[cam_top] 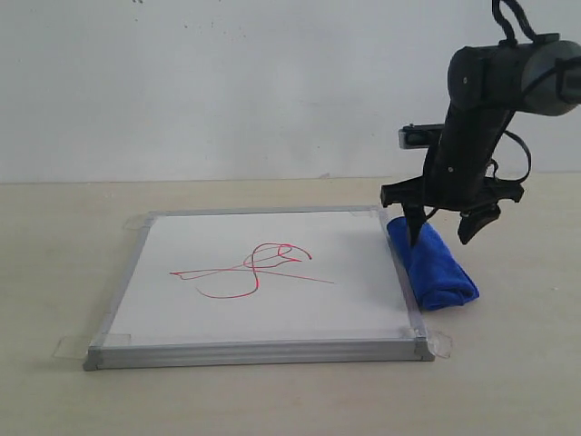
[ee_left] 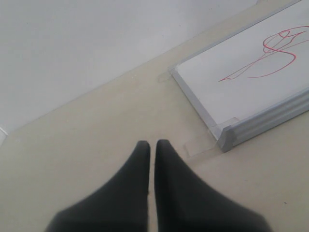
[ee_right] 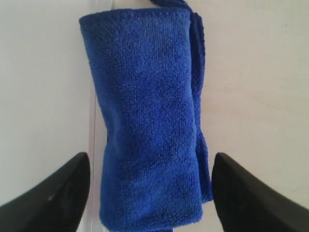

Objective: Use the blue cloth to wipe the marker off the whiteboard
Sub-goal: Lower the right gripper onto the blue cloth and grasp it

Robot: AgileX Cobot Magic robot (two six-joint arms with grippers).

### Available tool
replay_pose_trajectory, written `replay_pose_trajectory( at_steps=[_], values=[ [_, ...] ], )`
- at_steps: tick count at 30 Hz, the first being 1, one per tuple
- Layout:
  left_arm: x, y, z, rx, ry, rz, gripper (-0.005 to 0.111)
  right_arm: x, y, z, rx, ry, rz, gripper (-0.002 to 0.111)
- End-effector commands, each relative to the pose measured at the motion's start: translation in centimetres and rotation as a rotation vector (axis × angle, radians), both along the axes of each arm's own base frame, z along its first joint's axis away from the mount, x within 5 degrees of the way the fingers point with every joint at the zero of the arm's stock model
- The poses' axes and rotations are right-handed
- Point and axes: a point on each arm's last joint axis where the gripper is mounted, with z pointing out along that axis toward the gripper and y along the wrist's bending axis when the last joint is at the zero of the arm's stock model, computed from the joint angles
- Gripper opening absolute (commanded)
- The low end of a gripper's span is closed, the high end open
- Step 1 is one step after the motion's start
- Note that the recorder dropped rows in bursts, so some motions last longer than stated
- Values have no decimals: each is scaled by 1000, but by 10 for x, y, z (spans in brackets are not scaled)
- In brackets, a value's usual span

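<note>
It isn't time to close yet: my right gripper's fingers are above the blue cloth (cam_top: 431,265) and have yet to reach its sides. My right gripper should go down first, then close on the cloth.
The whiteboard (cam_top: 272,309) lies flat on the table, with the red marker (cam_top: 250,271) scribble near its middle. The blue cloth (cam_top: 431,265) lies rolled on the table against the board's right edge. My right gripper (cam_top: 443,230) hovers open just above the cloth's far end, one finger on each side of it. In the right wrist view the cloth (ee_right: 149,121) fills the gap between the open fingers of the gripper (ee_right: 150,166). In the left wrist view my left gripper (ee_left: 150,144) is shut and empty over bare table, apart from the whiteboard's corner (ee_left: 227,137); the scribble (ee_left: 270,55) shows there too.
Clear tape tabs (cam_top: 71,345) hold the board's corners to the beige table (cam_top: 508,381). A white wall (cam_top: 227,82) rises behind the table.
</note>
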Motion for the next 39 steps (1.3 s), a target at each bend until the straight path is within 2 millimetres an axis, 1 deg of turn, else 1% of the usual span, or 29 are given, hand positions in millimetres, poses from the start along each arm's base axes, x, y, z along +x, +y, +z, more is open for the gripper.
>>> replay_pose_trajectory(
  at_steps=[1,5,7,24,27,30,33,35,39],
  values=[
    [0,0,-1,9,-2,1,4,4,-2,-10,-8,21,22,66],
    [0,0,-1,9,-2,1,4,6,-2,-26,-16,46,30,66],
    [0,0,-1,9,-2,1,4,7,-2,-30,-14,39,30,66],
    [0,0,-1,9,-2,1,4,8,-2,-32,-11,35,27,66],
    [0,0,-1,9,-2,1,4,8,-1,-36,-10,42,25,66],
    [0,0,-1,9,-2,1,4,8,-1,-45,-13,66,24,66],
    [0,0,-1,9,-2,1,4,8,-1,-46,-14,71,24,66],
    [0,0,-1,9,-2,1,4,8,-1,-46,-15,75,24,64],
    [0,0,-1,9,-2,1,4,7,-1,-46,-16,81,24,45]
  ],
)
